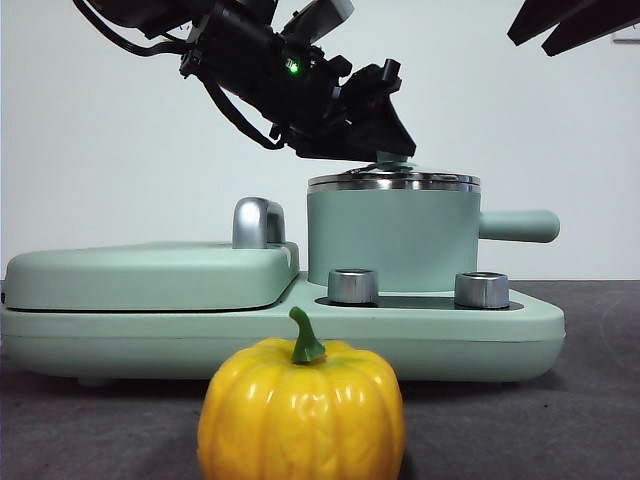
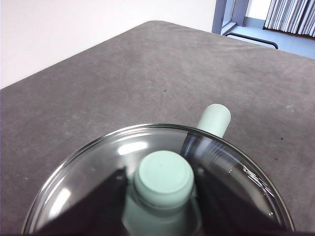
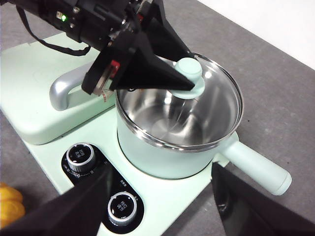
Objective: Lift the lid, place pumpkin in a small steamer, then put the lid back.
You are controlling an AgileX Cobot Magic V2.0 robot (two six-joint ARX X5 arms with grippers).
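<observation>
The robot's right gripper needs to grab the pumpkin by its plump ribbed sides next, because a thin, curved stem (image 1: 305, 337) sticks up from the pumpkin's sloping top.
The small steamer (image 1: 390, 240) stands on the appliance base, its side handle (image 1: 520, 226) pointing right; it also shows in the right wrist view (image 3: 157, 155). The glass lid (image 1: 395, 182) lies on its rim. My left gripper (image 1: 385, 148) comes down from the upper left, and its jaws are closed on the lid's mint-green knob (image 2: 162, 177), one on each side. The pumpkin (image 1: 300, 410) sits on the table in front of the base. My right gripper (image 3: 162, 169) is open and empty, held high above the base's front.
The wide mint-green base (image 1: 450, 325) carries two silver knobs (image 1: 352, 286) and, to the left, a flat cover (image 1: 150, 275) with a chrome handle (image 1: 255, 222). Grey table extends around it. The right arm shows as a black tip (image 1: 575, 25) at the top right.
</observation>
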